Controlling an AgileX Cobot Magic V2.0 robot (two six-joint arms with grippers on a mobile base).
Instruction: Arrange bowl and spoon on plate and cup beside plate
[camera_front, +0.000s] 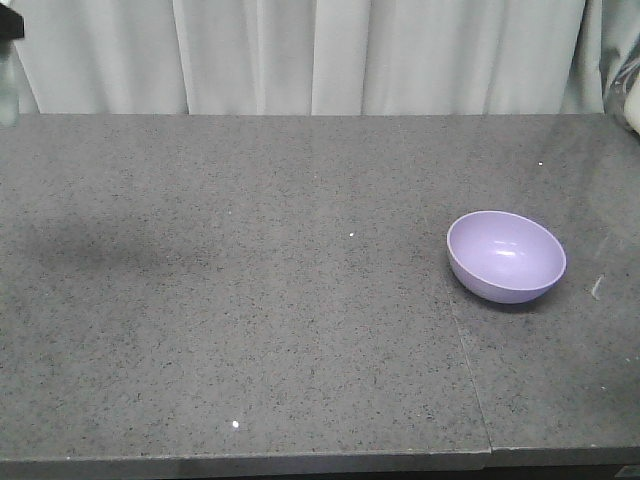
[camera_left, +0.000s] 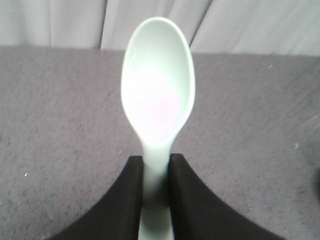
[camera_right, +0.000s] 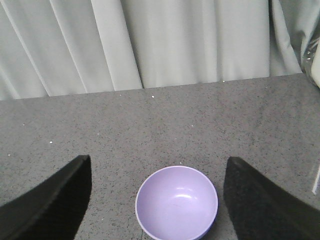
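The right gripper picks up the lavender bowl by its rim (camera_front: 454, 232) next. Then it sets the bowl (camera_front: 506, 256) on the plate.
The lavender bowl (camera_front: 506, 256) rests upright on the grey table (camera_front: 250, 300) at the right. In the right wrist view the bowl (camera_right: 176, 203) lies below and between the two black fingers of my right gripper (camera_right: 158, 162), which stands open, narrower than the bowl. My left gripper (camera_left: 157, 161) is shut on the handle of the pale mint-green spoon (camera_left: 157, 85), whose head points away toward the curtain, held above the table. Only the tip of my left gripper shows in the front view. The plate and the cup are out of view.
A pale curtain (camera_front: 320, 55) hangs behind the table's far edge. A seam (camera_front: 465, 360) runs through the tabletop below the bowl. Something pale stands at the far right edge (camera_front: 632, 100). The table's front edge (camera_front: 300, 465) lies near the bottom.
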